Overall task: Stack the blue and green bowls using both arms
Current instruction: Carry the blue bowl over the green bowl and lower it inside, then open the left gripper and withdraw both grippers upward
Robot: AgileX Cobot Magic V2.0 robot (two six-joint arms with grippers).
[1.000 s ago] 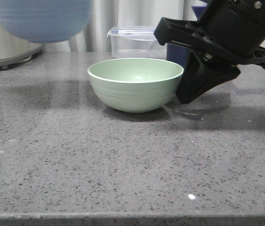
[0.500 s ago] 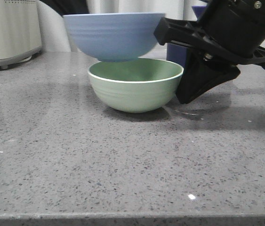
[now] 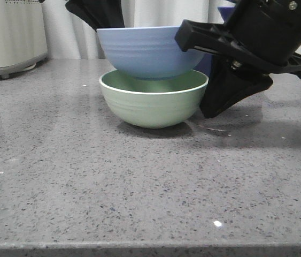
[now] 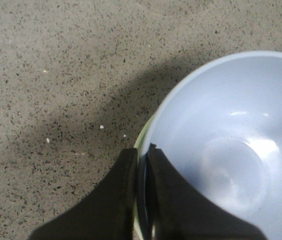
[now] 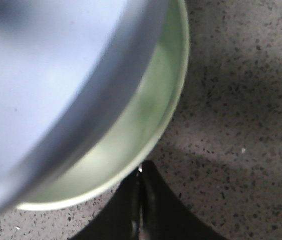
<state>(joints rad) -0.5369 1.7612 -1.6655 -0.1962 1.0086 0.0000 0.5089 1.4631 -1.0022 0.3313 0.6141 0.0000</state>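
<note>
My left gripper releases the blue bowl now, since the blue bowl's lower edge (image 3: pixel 150 76) sits inside the opening of the green bowl.
The blue bowl (image 3: pixel 150 51) hangs mostly above the rim of the green bowl (image 3: pixel 153 104), leaning a little and still held. My left gripper (image 3: pixel 107 21) reaches down from behind, shut on the blue bowl's far-left rim. In the left wrist view its fingertips (image 4: pixel 142 152) pinch that rim, one inside the blue bowl (image 4: pixel 231 150) and one outside. My right gripper (image 3: pixel 211 107) rests low against the green bowl's right side. In the right wrist view it (image 5: pixel 141 172) is shut just outside the green bowl's (image 5: pixel 130 135) rim, with nothing between its fingers, and the blue bowl (image 5: pixel 45 75) covers the upper left of the frame.
A white appliance (image 3: pixel 11 37) stands at the back left of the grey speckled counter (image 3: pixel 139 182). A dark navy pot (image 3: pixel 222 13) shows behind the right gripper. Pale curtains hang along the back.
My left gripper has carried the blue bowl from the upper left rightward and down into the green bowl's mouth. The right gripper and the green bowl have stayed put.
</note>
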